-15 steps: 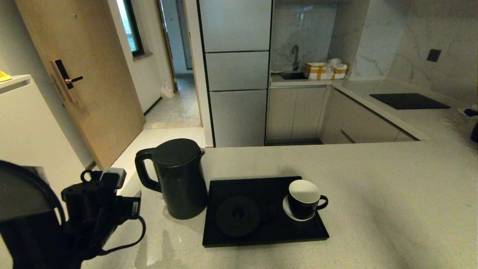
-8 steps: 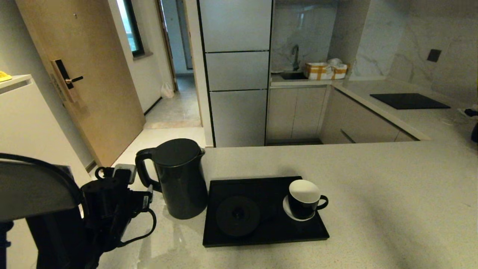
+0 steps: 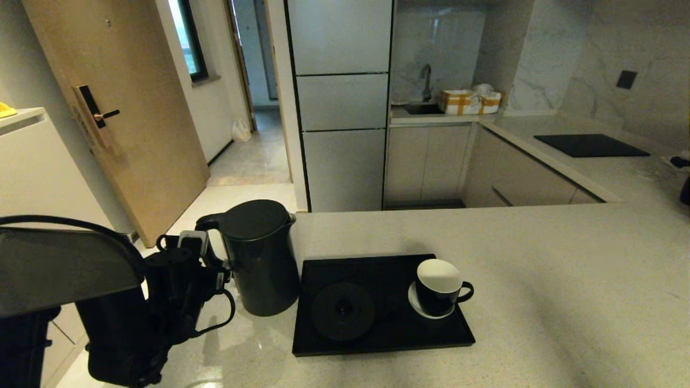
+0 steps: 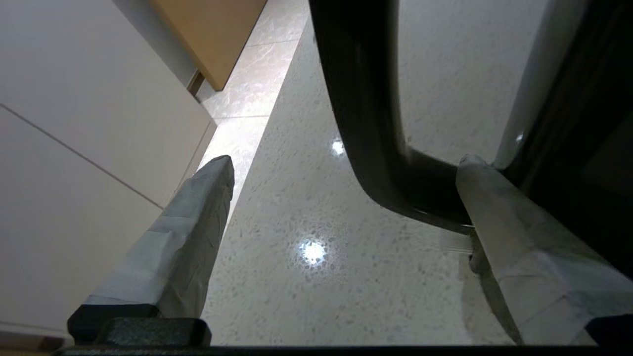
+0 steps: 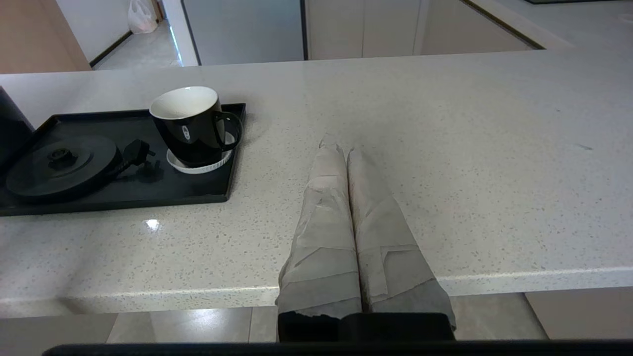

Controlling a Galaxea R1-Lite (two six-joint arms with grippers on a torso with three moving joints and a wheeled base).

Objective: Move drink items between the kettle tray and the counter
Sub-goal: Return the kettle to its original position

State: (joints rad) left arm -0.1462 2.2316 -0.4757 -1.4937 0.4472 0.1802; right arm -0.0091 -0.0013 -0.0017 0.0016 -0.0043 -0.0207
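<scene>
My left gripper grips the tall black kettle (image 3: 261, 258) by its loop handle (image 3: 208, 222) next. Then the kettle goes onto the round kettle base.
The tall black kettle (image 3: 261, 258) stands on the counter (image 3: 539, 280), just left of the black kettle tray (image 3: 388, 345). My left gripper (image 4: 343, 160) is open at the kettle's loop handle (image 4: 361, 123). The handle stands between the fingers, close to one finger and not clamped. In the head view the left gripper (image 3: 213, 258) sits at the handle's left side. The black cup (image 3: 437, 288) with a white inside rests on a white saucer at the tray's right end. My right gripper (image 5: 341, 148) is shut and empty, low over the counter's near edge, right of the tray.
The round black kettle base (image 3: 343, 311) lies on the tray's left half with its plug beside it. The counter's left edge drops off just beyond the kettle. A black cooktop panel (image 3: 590, 145) lies far back right.
My left arm has moved forward and to the right, bringing its open gripper up to the kettle handle. Kettle, cup and tray have not moved.
</scene>
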